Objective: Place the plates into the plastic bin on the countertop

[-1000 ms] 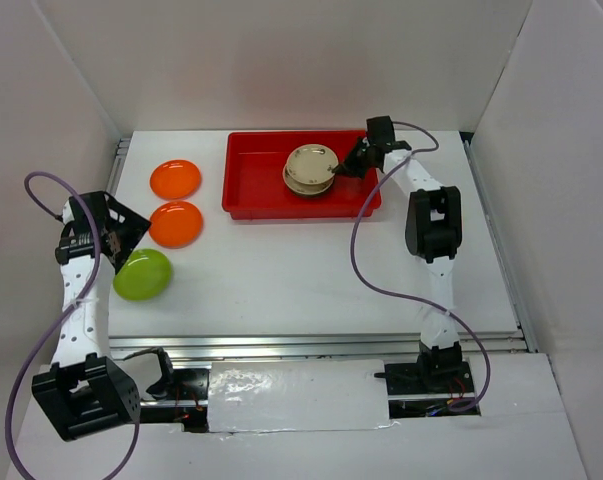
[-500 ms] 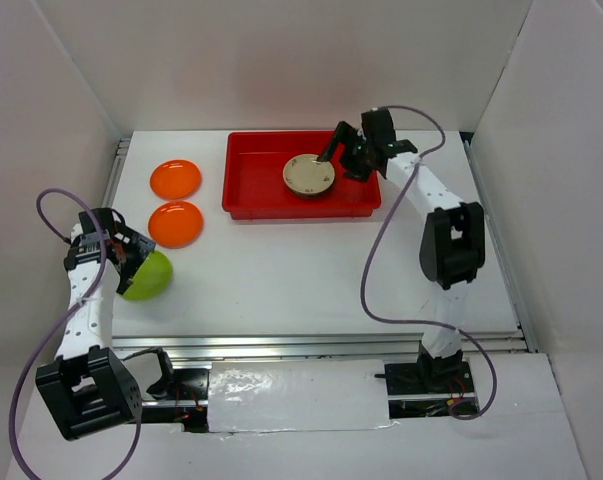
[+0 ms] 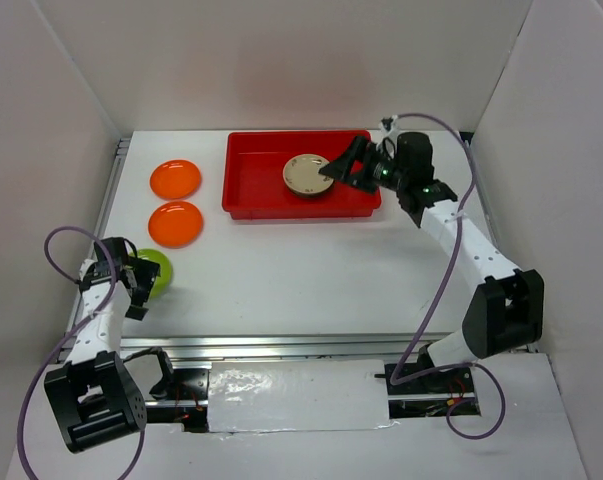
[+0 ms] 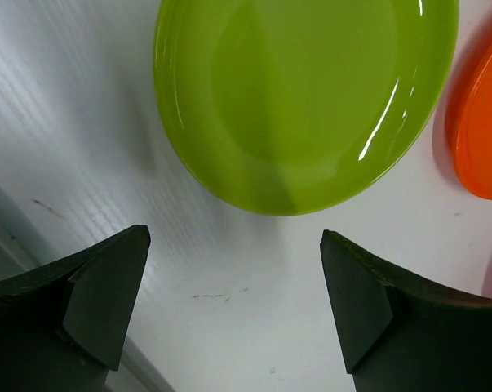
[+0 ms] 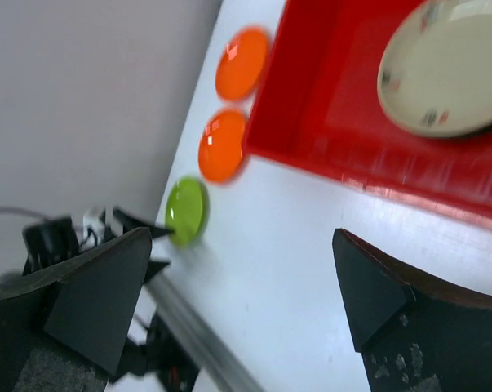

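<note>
The left gripper would miss the lime plate's rim if it closed now, because the rim is beyond its fingers; it needs to move toward the lime plate's rim first, then close on it.
A cream plate (image 3: 308, 175) with small marks on it lies in the red plastic bin (image 3: 249, 190), right of its middle. My right gripper (image 3: 343, 167) hangs open and empty over the bin's right end, just right of that plate (image 5: 445, 69). On the white countertop (image 3: 301, 270), left of the bin (image 5: 343, 122), lie two orange plates (image 3: 175, 179) (image 3: 176, 223) and a lime green plate (image 3: 155, 268). My left gripper (image 4: 233, 237) is open at the lime plate's (image 4: 303, 98) near-left edge, with bare countertop between its fingertips.
Metal rails (image 3: 311, 345) run along the countertop's near and side edges. White walls close in the left, back and right. The right arm's purple cable (image 3: 436, 300) loops over the right side of the table.
My right gripper opened, left the cream plate in the bin and drew back to the right. My left gripper moved toward the near edge, down to the lime plate's rim.
</note>
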Controlling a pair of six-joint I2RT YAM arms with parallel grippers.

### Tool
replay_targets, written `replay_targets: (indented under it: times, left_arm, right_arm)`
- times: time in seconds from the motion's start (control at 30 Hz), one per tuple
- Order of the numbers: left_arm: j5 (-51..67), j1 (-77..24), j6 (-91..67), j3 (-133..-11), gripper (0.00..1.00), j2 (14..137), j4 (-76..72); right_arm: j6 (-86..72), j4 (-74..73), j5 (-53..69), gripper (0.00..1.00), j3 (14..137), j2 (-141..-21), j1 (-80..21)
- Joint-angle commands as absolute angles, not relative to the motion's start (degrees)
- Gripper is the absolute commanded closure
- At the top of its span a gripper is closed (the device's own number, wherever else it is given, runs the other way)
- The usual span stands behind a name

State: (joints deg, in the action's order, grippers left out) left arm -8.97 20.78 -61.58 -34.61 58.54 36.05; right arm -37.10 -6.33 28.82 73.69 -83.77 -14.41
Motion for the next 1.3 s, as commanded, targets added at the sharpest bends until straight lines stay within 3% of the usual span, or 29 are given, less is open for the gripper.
replay_targets:
  times: [0.0, 0.13, 0.4, 0.57, 0.67, 0.7, 0.9, 0.93, 0.97, 1.27]
  left_arm:
    - [-8.2, 21.3, -66.7, -31.7, 0.01, 58.6, 27.1]
    - [-10.0, 21.4, -72.1, -27.6, 0.01, 58.7, 20.1]
    - [-13.7, 21.4, -80.1, -23.4, 0.02, 60.6, 18.3]
    - [-14.1, 21.4, -82.2, -22.1, 0.22, 60.3, 18.0]
    - [-14.7, 21.4, -83.0, -21.9, 0.41, 59.8, 19.2]
    - [-14.9, 21.4, -83.1, -21.7, 0.53, 59.2, 19.7]
    - [-16.3, 21.4, -84.3, -19.0, 0.84, 54.9, 19.9]
    - [-16.5, 21.4, -84.4, -19.0, 0.86, 54.7, 20.4]
    - [-16.8, 21.4, -84.1, -19.5, 0.97, 54.4, 21.0]
    - [-23.7, 21.0, -77.7, -34.3, 1.00, 44.6, 36.7]
  right_arm:
    - [-39.0, 3.4, 40.0, 0.00, 66.5, -81.0, -14.5]
    - [-41.9, 10.3, 42.4, 0.00, 58.3, -77.2, -14.7]
    - [-43.3, 12.2, 45.6, 0.00, 56.5, -77.0, -12.6]
    - [-46.7, 15.6, 48.1, 0.00, 54.2, -77.5, -9.9]
    - [-47.5, 16.5, 48.5, 0.00, 53.8, -77.4, -8.9]
    - [-47.6, 16.6, 48.5, 0.00, 53.6, -77.2, -8.8]
    - [-47.8, 16.5, 48.3, 0.00, 52.6, -75.2, -7.8]
    - [-47.8, 16.4, 48.0, 0.00, 52.6, -75.1, -7.6]
    - [-47.8, 16.2, 48.0, 0.00, 52.5, -74.8, -7.5]
    - [-48.3, 15.7, 47.6, 0.00, 52.9, -76.0, -6.7]
